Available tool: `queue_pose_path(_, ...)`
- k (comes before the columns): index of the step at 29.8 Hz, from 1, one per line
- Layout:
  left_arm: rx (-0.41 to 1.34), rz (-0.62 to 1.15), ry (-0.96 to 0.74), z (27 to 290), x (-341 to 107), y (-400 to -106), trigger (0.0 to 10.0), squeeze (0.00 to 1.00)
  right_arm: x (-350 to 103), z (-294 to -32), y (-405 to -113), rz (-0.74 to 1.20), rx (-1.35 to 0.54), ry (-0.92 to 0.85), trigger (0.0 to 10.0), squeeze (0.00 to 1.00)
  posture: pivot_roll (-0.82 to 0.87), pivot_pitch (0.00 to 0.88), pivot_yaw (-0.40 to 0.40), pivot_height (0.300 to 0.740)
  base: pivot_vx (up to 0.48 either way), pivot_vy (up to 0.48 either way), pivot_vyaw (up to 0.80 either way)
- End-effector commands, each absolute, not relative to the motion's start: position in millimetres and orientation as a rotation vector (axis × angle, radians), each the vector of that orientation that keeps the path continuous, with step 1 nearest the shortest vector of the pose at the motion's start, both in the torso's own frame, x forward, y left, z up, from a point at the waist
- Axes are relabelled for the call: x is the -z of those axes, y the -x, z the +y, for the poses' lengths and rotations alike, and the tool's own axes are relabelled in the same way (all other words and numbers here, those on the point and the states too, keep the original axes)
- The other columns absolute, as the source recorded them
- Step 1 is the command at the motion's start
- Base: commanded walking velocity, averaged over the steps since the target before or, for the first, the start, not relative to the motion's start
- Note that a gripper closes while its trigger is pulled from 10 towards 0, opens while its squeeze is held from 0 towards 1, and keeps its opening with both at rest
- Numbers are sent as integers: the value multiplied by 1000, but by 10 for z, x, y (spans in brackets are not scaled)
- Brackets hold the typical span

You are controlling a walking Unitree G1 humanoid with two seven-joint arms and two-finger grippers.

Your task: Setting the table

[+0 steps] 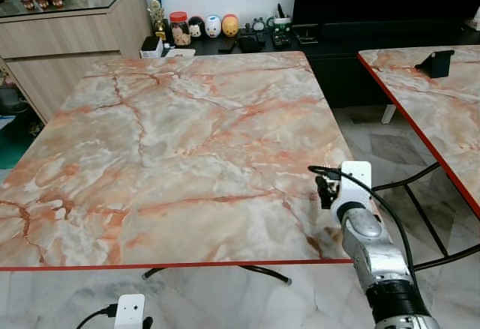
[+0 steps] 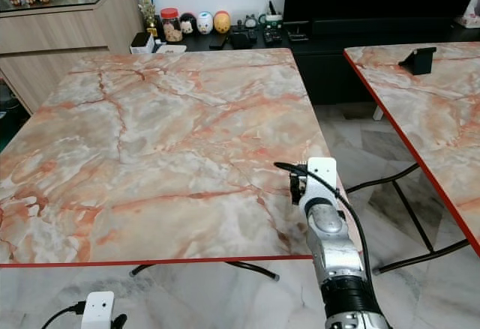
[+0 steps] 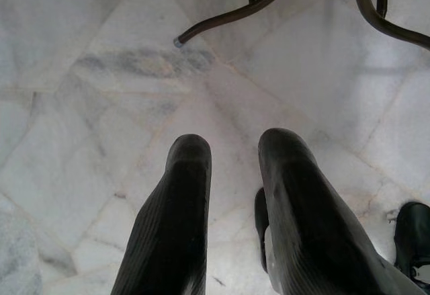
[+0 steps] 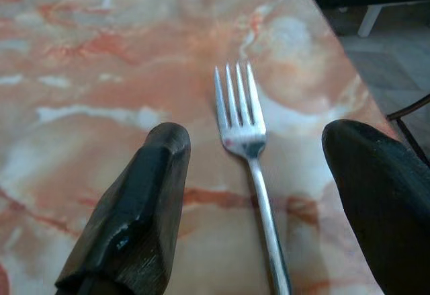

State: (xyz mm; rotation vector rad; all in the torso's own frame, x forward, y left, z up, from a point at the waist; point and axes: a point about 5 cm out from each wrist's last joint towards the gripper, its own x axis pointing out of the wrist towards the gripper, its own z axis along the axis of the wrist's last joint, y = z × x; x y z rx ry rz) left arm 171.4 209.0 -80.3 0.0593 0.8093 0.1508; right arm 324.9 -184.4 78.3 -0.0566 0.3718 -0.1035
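The fork's pointed teeth lie on the tabletop. Next, my right gripper grabs the fork by its slim handle just below the fork's head (image 4: 263, 198).
A silver fork (image 4: 236, 110) lies flat on the marble table (image 1: 172, 134), tines pointing away from my wrist. My right gripper (image 4: 256, 139) is open and low over the table's near right corner, one black finger on each side of the fork, touching neither tines nor handle. From the head camera, the right wrist (image 1: 352, 194) covers the fork. My left gripper (image 3: 235, 146) hangs below the table's front edge, pointing at the floor, its fingers (image 3: 181, 201) apart with nothing between them.
A second marble table (image 1: 442, 104) stands close on the right with a black stand (image 1: 436, 62) on it; a narrow floor gap separates the two. Dark table legs (image 3: 242, 13) cross the tiled floor. A sideboard (image 1: 67, 37) and a low shelf of jars (image 1: 202, 28) line the back.
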Motion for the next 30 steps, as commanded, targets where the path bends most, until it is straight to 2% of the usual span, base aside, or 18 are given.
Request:
queue_pose_path(1,-142,826,-72,2116,810,-1703,10000,0,-709,-1840,-3216,411,94,52,10000,0,-70,0,50,740,0,0,0)
queue_pose_path(15,-153,832,-68,2140,817,-1676,10000,0,-577,-1876,-3197,483,112,52,10000,0,-50,0,46,740,0,0,0)
queue_pose_path(16,-154,833,-67,2142,818,-1676,10000,0,-563,-1876,-3194,490,114,55,8039,0,-50,0,47,740,0,0,0)
queue_pose_path(17,-155,833,-66,2143,818,-1676,10000,0,-555,-1879,-3191,494,119,56,3686,0,-50,0,47,740,0,0,0)
queue_pose_path(18,-155,834,-66,2143,818,-1675,10000,0,-550,-1882,-3188,497,123,56,3686,0,-50,0,47,740,0,0,0)
queue_pose_path(19,-155,834,-65,2143,818,-1676,10000,0,-544,-1885,-3186,500,125,57,0,0,-50,0,47,740,0,0,0)
queue_pose_path(30,-154,832,-67,2148,814,-1681,10000,0,-531,-1888,-3184,508,129,54,0,0,-52,0,50,740,0,0,0)
